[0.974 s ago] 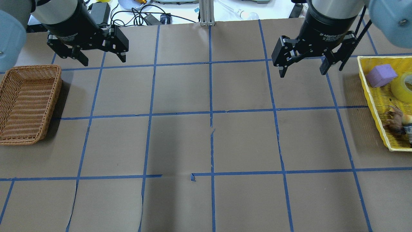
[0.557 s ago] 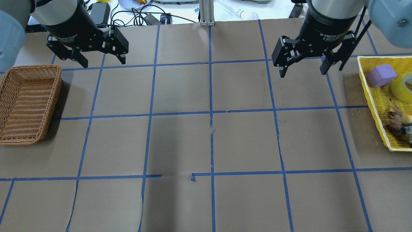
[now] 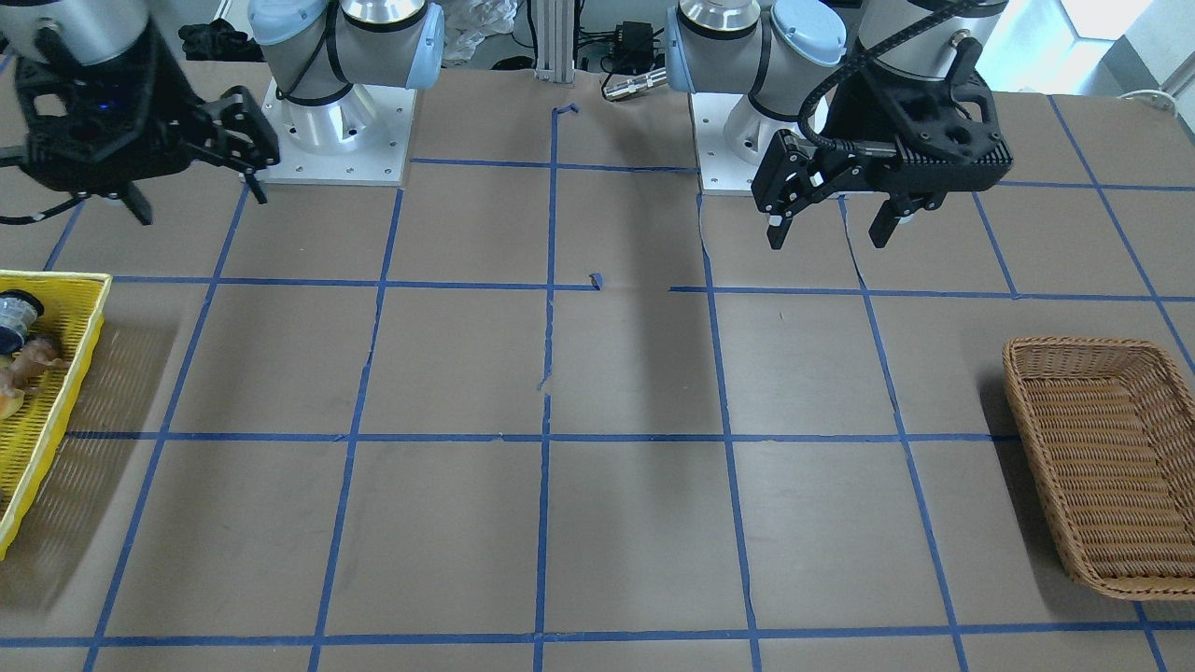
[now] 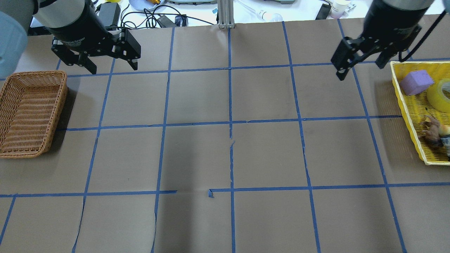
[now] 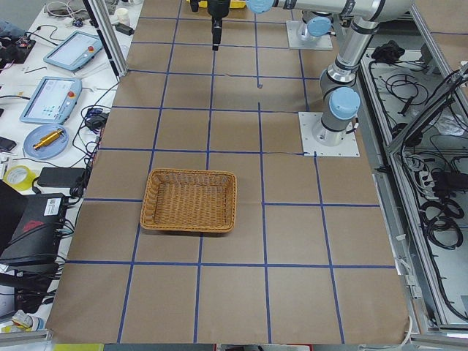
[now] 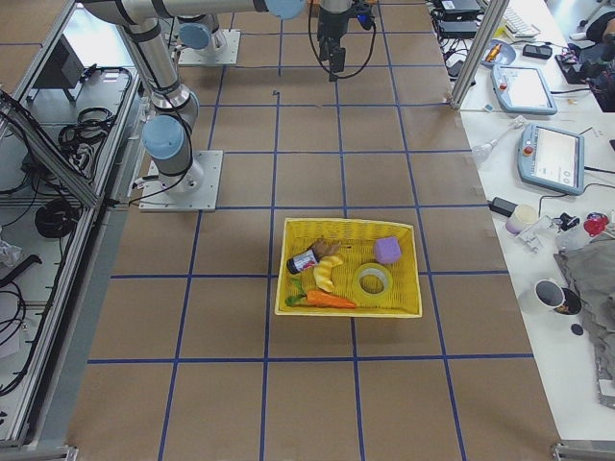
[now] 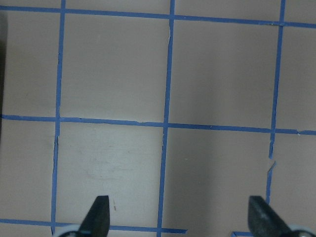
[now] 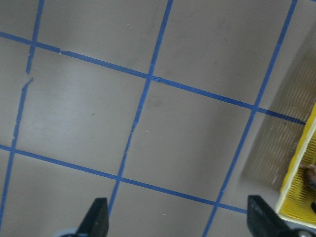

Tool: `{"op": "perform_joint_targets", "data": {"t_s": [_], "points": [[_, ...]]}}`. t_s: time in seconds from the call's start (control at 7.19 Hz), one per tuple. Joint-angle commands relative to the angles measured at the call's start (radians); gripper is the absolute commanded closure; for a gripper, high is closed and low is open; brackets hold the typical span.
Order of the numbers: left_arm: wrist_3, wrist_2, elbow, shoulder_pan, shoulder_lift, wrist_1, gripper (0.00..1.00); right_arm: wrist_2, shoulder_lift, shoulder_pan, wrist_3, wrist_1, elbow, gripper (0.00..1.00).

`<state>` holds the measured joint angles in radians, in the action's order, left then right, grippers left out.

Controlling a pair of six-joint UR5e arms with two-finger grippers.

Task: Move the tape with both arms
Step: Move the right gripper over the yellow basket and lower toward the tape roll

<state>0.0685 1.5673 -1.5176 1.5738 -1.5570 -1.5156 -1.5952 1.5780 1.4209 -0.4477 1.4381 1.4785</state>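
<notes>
The right gripper grabs the yellow tape roll (image 4: 439,95) by the side of its ring next, to transfer it to my left gripper.
The yellow tape roll (image 4: 439,95) lies flat in the yellow basket (image 4: 404,102) at the table's right edge; it also shows in the exterior right view (image 6: 372,279). It is out of view in the front view. My right gripper (image 4: 360,70) is open and empty, hovering just left of the basket's far corner; its fingertips (image 8: 98,217) frame bare table with the basket edge at right. My left gripper (image 4: 113,67) is open and empty, hovering beyond the wicker basket (image 4: 35,73). In the front view the left gripper (image 3: 825,241) is at right and the right gripper (image 3: 201,207) at left.
The yellow basket also holds a purple block (image 4: 416,82), a brown toy (image 4: 432,130), a carrot (image 6: 327,301) and a dark round object (image 3: 14,310). The wicker basket (image 3: 1083,345) holds nothing. Blue tape lines grid the brown table. Cables and clutter lie beyond the far edge.
My right gripper has moved right, toward the yellow basket, and turned its wrist. The left gripper has stayed in place. Both stay open.
</notes>
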Motion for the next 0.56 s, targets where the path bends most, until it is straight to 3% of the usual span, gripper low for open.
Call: {"op": "perform_joint_targets", "data": {"t_s": [0.0, 0.28, 0.42], "points": [[0.001, -0.001, 0.001, 0.0, 0.0, 0.0, 0.0, 0.009, -0.068, -0.286, -0.181, 0.046, 0.005, 0.0], [0.001, -0.003, 0.001, 0.0, 0.0, 0.0, 0.0, 0.006, -0.246, -0.489, -0.494, 0.321, 0.019, 0.0], [0.001, -0.006, 0.001, -0.001, 0.0, 0.002, 0.0, 0.004, -0.332, -0.525, -0.55, 0.475, 0.022, 0.0]]}}
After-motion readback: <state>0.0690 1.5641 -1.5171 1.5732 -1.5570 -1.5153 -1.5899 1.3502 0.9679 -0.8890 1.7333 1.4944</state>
